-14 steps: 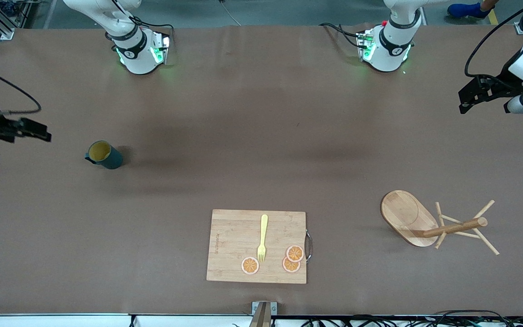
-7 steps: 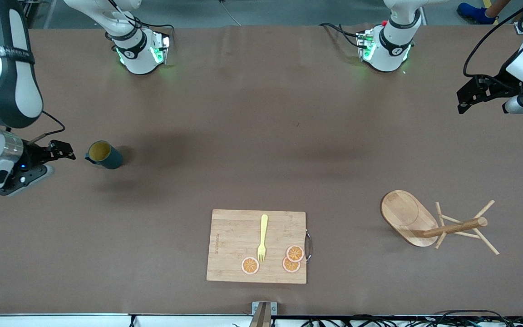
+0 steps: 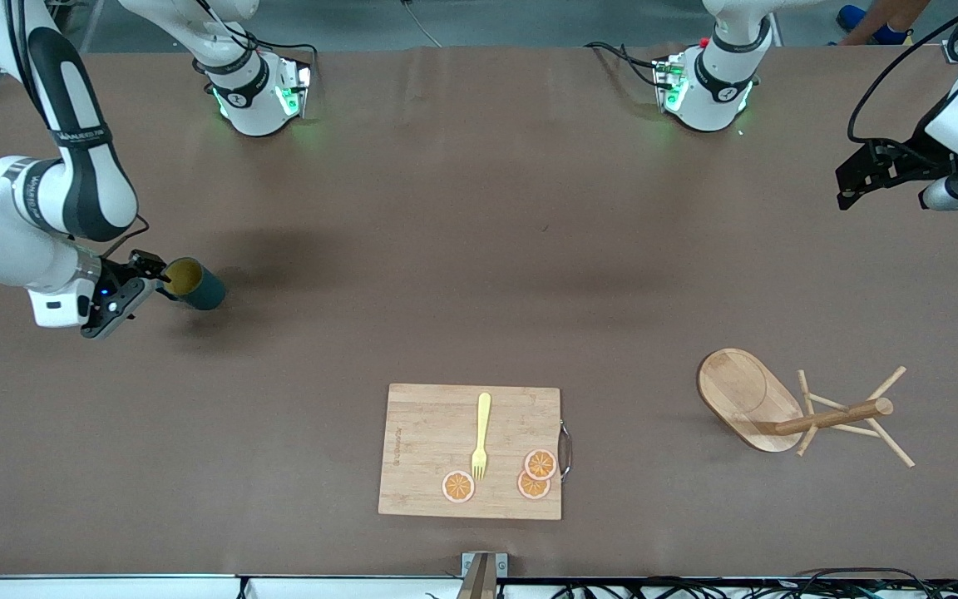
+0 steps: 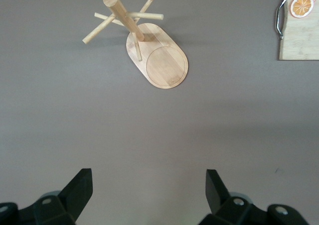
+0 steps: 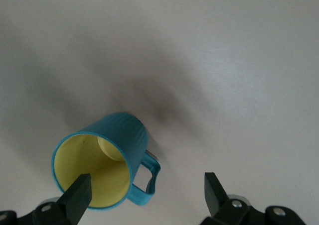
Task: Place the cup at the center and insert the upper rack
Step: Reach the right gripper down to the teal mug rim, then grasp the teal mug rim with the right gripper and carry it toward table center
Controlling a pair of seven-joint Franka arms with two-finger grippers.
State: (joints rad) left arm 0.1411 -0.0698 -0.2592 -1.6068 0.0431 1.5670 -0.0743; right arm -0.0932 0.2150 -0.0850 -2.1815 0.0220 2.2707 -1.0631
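Note:
Next, my right gripper pinches the cup (image 5: 112,150) by its rim (image 5: 130,175) beside the handle to place it at the center of the table.
The dark teal cup (image 3: 194,284) with a yellow inside stands upright toward the right arm's end of the table. My right gripper (image 3: 150,270) is open at the cup's handle side, low beside it. In the right wrist view the cup (image 5: 112,150) has its handle between my open right gripper's (image 5: 145,191) fingers, and one fingertip (image 5: 79,192) shows in front of the rim. The wooden rack (image 3: 770,408) stands on its oval base toward the left arm's end. My left gripper (image 3: 857,179) is open and empty, raised over that end; its wrist view shows the gripper (image 4: 148,187) and the rack (image 4: 159,60).
A bamboo cutting board (image 3: 429,433) lies near the front camera at mid-table, bearing a yellow fork (image 3: 481,437) and three orange slices (image 3: 539,464). Its metal handle and a corner (image 4: 299,41) show in the left wrist view. The arm bases stand along the table's edge farthest from the front camera.
My right arm has swung in from the table's end and brought its open gripper up to the cup's handle. The left gripper has barely moved. The cup and rack are where they were.

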